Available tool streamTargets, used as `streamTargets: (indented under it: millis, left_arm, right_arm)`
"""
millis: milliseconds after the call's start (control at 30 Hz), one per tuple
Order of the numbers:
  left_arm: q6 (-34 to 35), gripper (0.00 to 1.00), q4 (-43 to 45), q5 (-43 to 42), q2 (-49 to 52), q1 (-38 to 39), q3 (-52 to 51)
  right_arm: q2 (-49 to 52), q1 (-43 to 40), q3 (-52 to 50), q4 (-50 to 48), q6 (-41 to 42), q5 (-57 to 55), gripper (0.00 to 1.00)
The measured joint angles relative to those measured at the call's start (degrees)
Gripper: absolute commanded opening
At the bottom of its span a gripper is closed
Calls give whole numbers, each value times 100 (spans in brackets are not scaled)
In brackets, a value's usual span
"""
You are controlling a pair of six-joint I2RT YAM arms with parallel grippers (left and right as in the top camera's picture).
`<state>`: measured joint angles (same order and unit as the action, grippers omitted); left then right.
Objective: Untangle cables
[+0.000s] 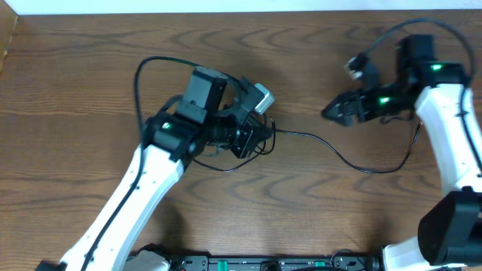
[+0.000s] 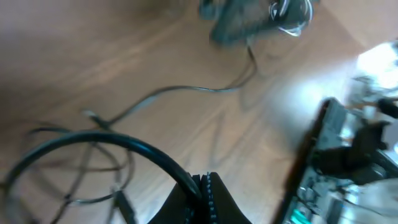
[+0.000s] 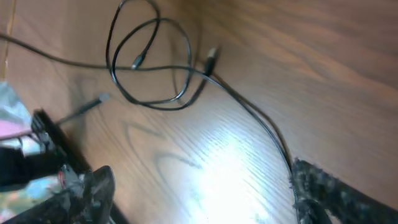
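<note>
My right gripper should next grab the black cable [image 3: 186, 68] along its looped part, so the plug ends stay free to slip out and untangle.
A thin black cable [image 1: 354, 162] runs over the wood table from my left gripper [image 1: 260, 135] towards the right arm. My left gripper [image 2: 205, 186] is shut on a black cable [image 2: 143, 148] that arcs off to the left in the left wrist view. More black loops lie tangled there [image 2: 93, 155]. In the right wrist view a black cable coils in loops [image 3: 149, 62] with small plug ends [image 3: 211, 56] and runs on past the right finger. My right gripper [image 1: 331, 113] is open and empty above the table [image 3: 199, 199]. No white cable shows.
A black cable loop [image 1: 139, 83] arcs behind the left arm. The table's far edge meets a white wall [image 1: 226, 6]. Robot base hardware [image 1: 263, 263] lines the front edge.
</note>
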<state>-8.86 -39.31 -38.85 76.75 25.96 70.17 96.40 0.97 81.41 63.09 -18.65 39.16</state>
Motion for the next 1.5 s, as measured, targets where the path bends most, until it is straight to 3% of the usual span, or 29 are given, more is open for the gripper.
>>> streamTargets:
  millis: [500, 633, 733, 1000, 1233, 1333, 1467, 1500]
  left_arm:
    - [264, 8, 374, 391, -1895, -2, 44]
    - [330, 7, 372, 411, -1923, -2, 46]
    - [398, 7, 374, 433, -1891, -2, 46]
    - [422, 8, 372, 433, -1891, -2, 46]
    - [437, 8, 374, 435, -1888, -2, 46]
    - [437, 7, 372, 435, -1888, -2, 46]
    - [437, 8, 367, 435, -1888, -2, 46]
    - [437, 7, 356, 435, -1888, -2, 46]
  right_arm:
    - [9, 1794, -1064, -1845, 330, 127, 90]
    - [9, 2223, -1067, -2070, 474, 199, 87]
    - [11, 2542, -1069, -2251, 562, 122, 78]
    - [345, 3045, -1073, -2942, 1434, -684, 69]
    - [970, 3233, -1082, -3976, 2800, -885, 64]
    - [1252, 3281, -1082, -4229, 3359, -922, 52]
    - [1620, 3329, -1082, -4409, 3921, -929, 5]
    - [1725, 3335, -1082, -4422, 4054, -920, 2]
